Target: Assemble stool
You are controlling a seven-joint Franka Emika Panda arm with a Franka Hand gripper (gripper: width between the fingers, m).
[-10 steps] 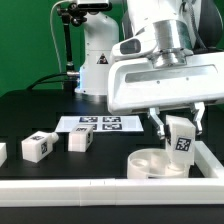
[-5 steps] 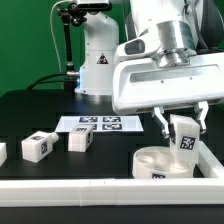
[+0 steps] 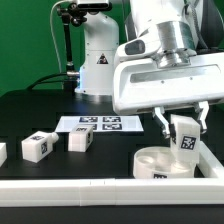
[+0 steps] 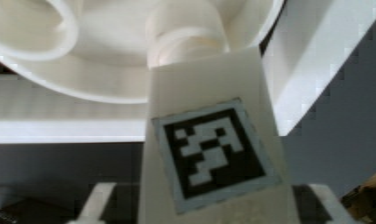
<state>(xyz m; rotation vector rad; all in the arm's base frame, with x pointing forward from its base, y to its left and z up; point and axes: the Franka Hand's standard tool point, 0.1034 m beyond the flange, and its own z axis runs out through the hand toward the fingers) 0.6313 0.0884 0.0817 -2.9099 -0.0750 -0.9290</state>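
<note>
The leg's lower end sits in the round socket (image 4: 181, 22), so the white tagged leg (image 4: 206, 130) would stay standing and my gripper should open.
The round white stool seat (image 3: 164, 162) lies near the front right corner of the table. My gripper (image 3: 180, 131) is shut on a white tagged leg (image 3: 183, 138) and holds it upright over the seat's far right part. In the wrist view the leg (image 4: 206, 130) runs from between my fingertips (image 4: 101, 200) down to the seat (image 4: 96, 50), its end at a round socket. Two more loose legs (image 3: 36, 146) (image 3: 80, 140) lie on the table at the exterior view's left. A further white piece (image 3: 2, 152) shows at the left edge.
The marker board (image 3: 98, 124) lies flat mid-table behind the legs. Long white border rails (image 3: 70, 188) run along the front and the right side (image 3: 214, 160), close to the seat. The robot base (image 3: 95, 60) stands at the back.
Between one second ago and half a second ago the gripper with the leg shifted slightly to the exterior view's right, and the seat moved along with it. Since then nothing has visibly moved.
</note>
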